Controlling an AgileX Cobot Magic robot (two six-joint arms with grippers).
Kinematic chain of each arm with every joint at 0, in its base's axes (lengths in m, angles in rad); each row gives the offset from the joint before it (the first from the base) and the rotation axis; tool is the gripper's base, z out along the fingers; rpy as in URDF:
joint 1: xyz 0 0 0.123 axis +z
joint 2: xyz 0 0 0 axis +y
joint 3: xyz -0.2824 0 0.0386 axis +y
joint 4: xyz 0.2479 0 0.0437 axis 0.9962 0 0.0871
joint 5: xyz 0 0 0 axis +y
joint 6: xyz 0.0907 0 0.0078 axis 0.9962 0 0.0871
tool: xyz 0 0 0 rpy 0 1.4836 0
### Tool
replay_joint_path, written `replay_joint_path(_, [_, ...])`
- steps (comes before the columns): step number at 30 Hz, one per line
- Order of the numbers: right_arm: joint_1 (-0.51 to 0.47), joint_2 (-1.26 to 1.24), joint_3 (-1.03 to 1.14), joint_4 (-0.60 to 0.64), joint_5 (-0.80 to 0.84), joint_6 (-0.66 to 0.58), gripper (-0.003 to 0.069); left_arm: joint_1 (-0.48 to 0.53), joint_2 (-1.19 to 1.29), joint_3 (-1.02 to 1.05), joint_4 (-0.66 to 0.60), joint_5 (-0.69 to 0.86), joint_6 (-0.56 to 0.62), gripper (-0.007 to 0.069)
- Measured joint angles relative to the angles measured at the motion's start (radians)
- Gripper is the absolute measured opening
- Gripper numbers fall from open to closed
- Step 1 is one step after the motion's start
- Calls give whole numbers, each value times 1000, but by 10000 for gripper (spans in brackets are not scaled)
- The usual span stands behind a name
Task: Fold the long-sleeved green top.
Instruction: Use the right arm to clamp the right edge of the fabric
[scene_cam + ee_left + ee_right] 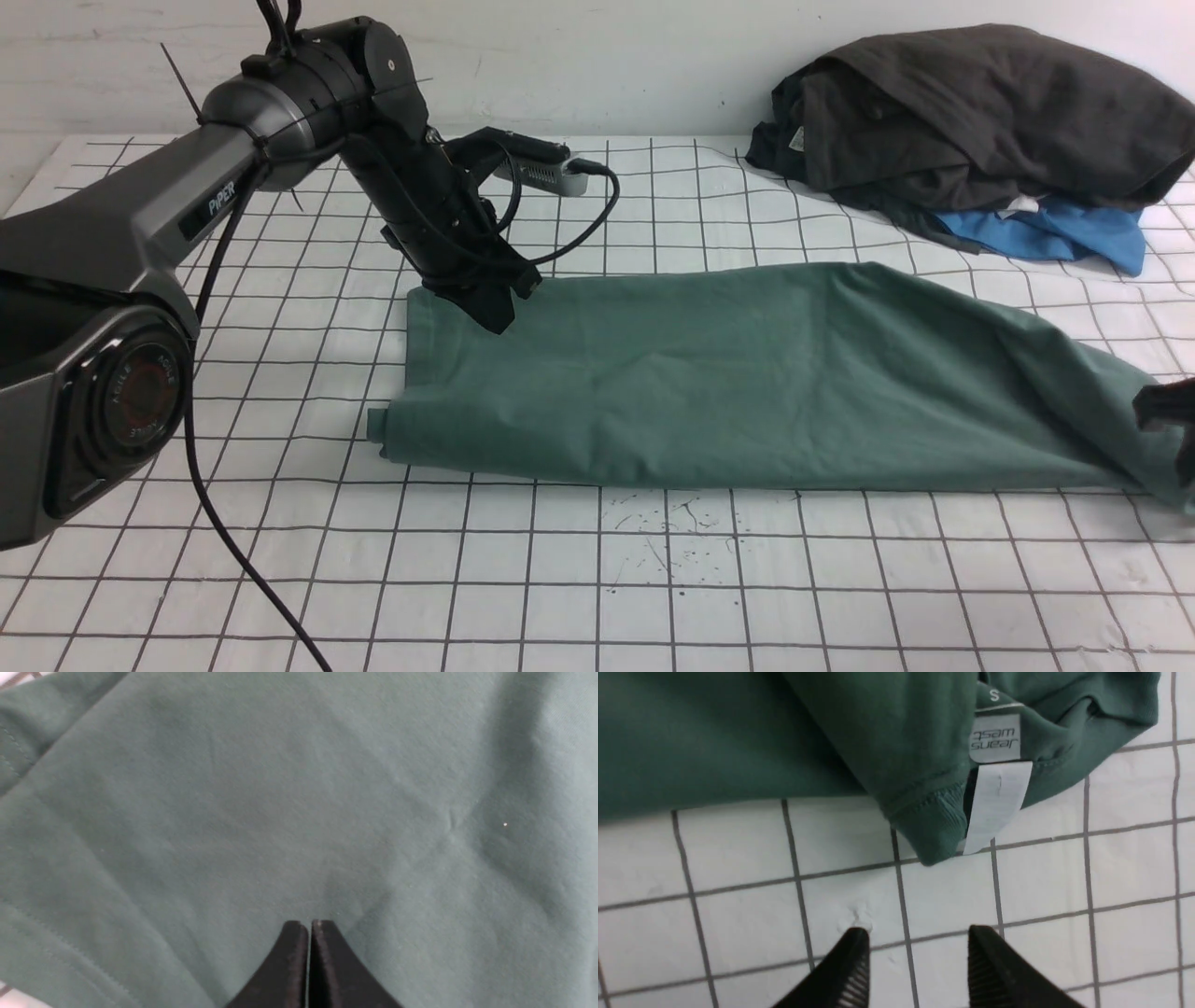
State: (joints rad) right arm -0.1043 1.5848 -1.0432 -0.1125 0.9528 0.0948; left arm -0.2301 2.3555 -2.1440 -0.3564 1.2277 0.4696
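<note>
The right gripper pinches the ribbed edge of the top (932, 829) next, since its narrow folded end juts out while the body of the top lies flat.
The green long-sleeved top (747, 373) lies as a long band across the middle of the gridded table, with a logo showing on its neck label. My left gripper (495, 313) is shut with nothing between its fingers, its tips down on the band's far left corner; the left wrist view shows the closed gripper (309, 924) against plain green fabric (299, 802). My right gripper (920, 935) stands open over bare grid cloth, a little short of the top's (738, 732) ribbed edge (934, 830) and neck labels (994, 739). In the front view only a dark part of it (1162, 411) shows at the band's right end.
A dark brown-black garment (980, 103) is heaped over a bright blue one (1055, 233) at the back right. A grey wrist camera (551, 173) with a black cable is mounted on the left arm. White grid cloth (597, 579) covers the table, with ink specks (672, 532) near the front.
</note>
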Motion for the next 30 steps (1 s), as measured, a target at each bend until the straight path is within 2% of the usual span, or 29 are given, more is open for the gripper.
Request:
replay_joint_path(3, [-9, 45, 13, 16, -91, 0, 482, 0, 0, 0, 0, 0, 0, -7])
replay_joint_path(6, [-9, 128, 8, 18, -163, 8, 551, 0, 0, 0, 1, 0, 0, -7])
replay_joint_path(11, [-9, 211, -23, -14, -181, 50, 541, 0, 0, 0, 17, 1, 0, -7])
replay_joint_path(15, [-9, 221, -50, -57, -185, 78, 431, 0, 0, 0, 24, 1, 2, -7])
replay_joint_path(17, [-9, 221, -78, -62, -165, 75, 311, 0, 0, 0, 24, 1, 2, -7])
replay_joint_path(18, [-9, 221, -84, -62, -158, 73, 298, 0, 0, 0, 24, 1, 2, -7])
replay_joint_path(19, [-9, 221, -115, -56, -109, 44, 175, 0, 0, 0, 25, 1, 4, -7])
replay_joint_path(20, [-9, 221, -119, -56, -102, 39, 175, 0, 0, 0, 25, 1, 3, -7])
replay_joint_path(21, [-9, 221, -160, -45, -39, -4, 77, 0, 0, 0, 25, 1, 7, -7])
replay_joint_path(22, [-9, 221, -189, -34, 12, -33, 41, 0, 0, 0, 25, 1, 9, -7])
replay_joint_path(30, [-62, 251, -433, 24, 224, -177, 29, 0, 0, 0, 26, 1, 10, -7])
